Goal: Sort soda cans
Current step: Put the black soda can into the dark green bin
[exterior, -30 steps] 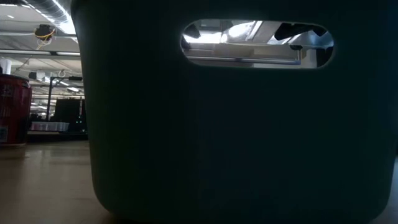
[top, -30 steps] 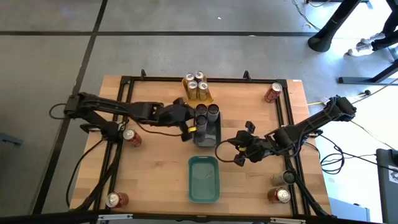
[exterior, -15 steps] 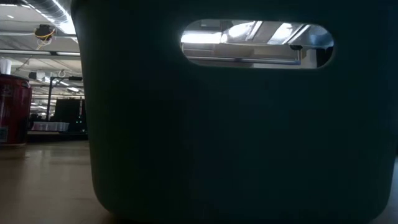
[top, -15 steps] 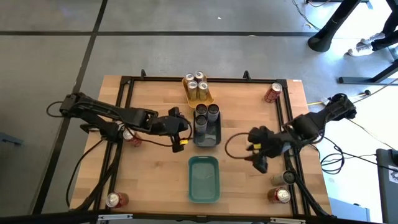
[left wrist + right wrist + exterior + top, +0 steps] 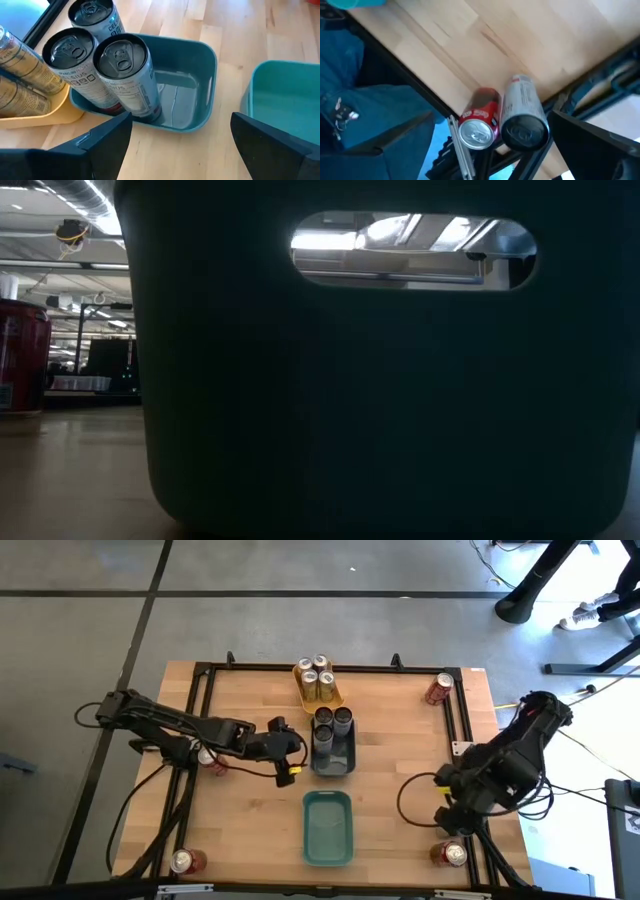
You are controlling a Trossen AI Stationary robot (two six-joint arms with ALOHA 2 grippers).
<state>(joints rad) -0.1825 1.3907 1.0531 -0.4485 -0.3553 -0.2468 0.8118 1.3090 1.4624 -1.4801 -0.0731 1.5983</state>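
The grey can belongs in a group with the dark cans, so next my right gripper needs to grab it by its black-topped end [image 5: 525, 131].
Three dark grey soda cans [image 5: 107, 65] stand at one end of a teal tray [image 5: 197, 107]. Gold cans [image 5: 318, 680] fill a yellow tray [image 5: 336, 697] behind it. My left gripper [image 5: 291, 753] hovers open just left of the teal tray, with nothing between its fingers [image 5: 181, 117]. My right gripper [image 5: 447, 818] is open above the table's near right corner. There it looks down on a red can [image 5: 479, 125] and a grey can [image 5: 522, 115] standing side by side, and touches neither.
A second, empty teal tray [image 5: 328, 827] lies near the front centre; its dark wall [image 5: 380, 400] fills the low view. Red cans [image 5: 213, 762] stand at the far right corner [image 5: 438, 690], near left corner [image 5: 186, 861], near right corner [image 5: 452, 854] and beside the left arm. A black frame rims the table.
My right gripper has swung from the middle of the table toward the near right corner, turning as it went. My left gripper has drawn back a little from the tray of dark cans toward the table's left edge, then kept still.
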